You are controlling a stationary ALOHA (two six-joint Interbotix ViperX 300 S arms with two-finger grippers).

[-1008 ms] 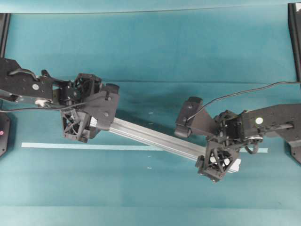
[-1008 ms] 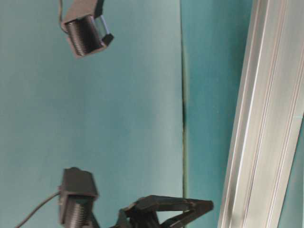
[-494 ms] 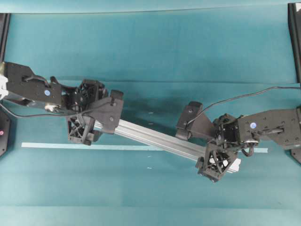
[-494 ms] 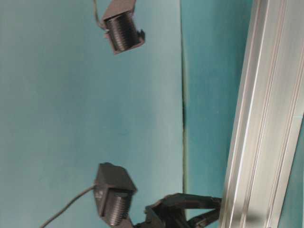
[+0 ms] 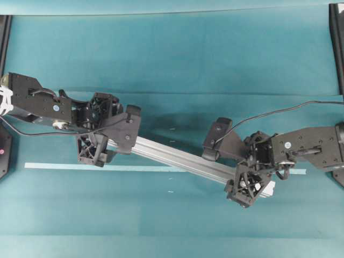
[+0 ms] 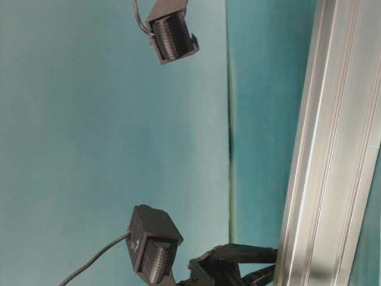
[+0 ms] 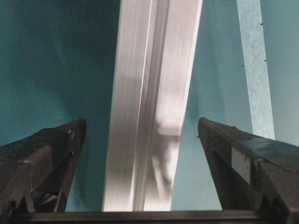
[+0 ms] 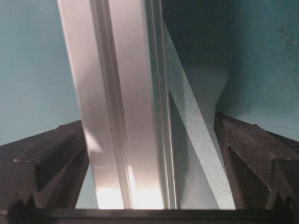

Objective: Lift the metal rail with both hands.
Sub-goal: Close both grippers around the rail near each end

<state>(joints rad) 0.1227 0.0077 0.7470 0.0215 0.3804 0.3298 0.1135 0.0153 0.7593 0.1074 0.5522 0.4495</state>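
The rail's grooved end [image 5: 264, 188] [image 8: 126, 172] is between the fingers of the robot's right gripper, so the right gripper needs to close on the rail.
The metal rail [image 5: 177, 157] lies slanted on the teal table, from upper left to lower right. It also shows in the table-level view [image 6: 333, 149]. My left gripper [image 5: 102, 144] is open over the rail's left end. In the left wrist view [image 7: 141, 123] both fingers stand clear of the rail [image 7: 154, 93], with a gap on each side. My right gripper [image 5: 248, 174] is open over the rail's right end. In the right wrist view [image 8: 148, 122] its left finger [image 8: 56, 154] is close beside the rail [image 8: 121, 102] and its right finger [image 8: 247, 149] stands well apart.
A thin pale tape strip [image 5: 59, 166] runs across the table and passes under the rail; it shows in both wrist views [image 7: 254, 70] [image 8: 196, 126]. A seam in the teal cloth [image 5: 215, 94] runs behind the arms. Black frame posts [image 5: 337, 43] stand at the corners.
Both grippers have come down closer to the rail. The left gripper has not shifted along it. The rail has not moved.
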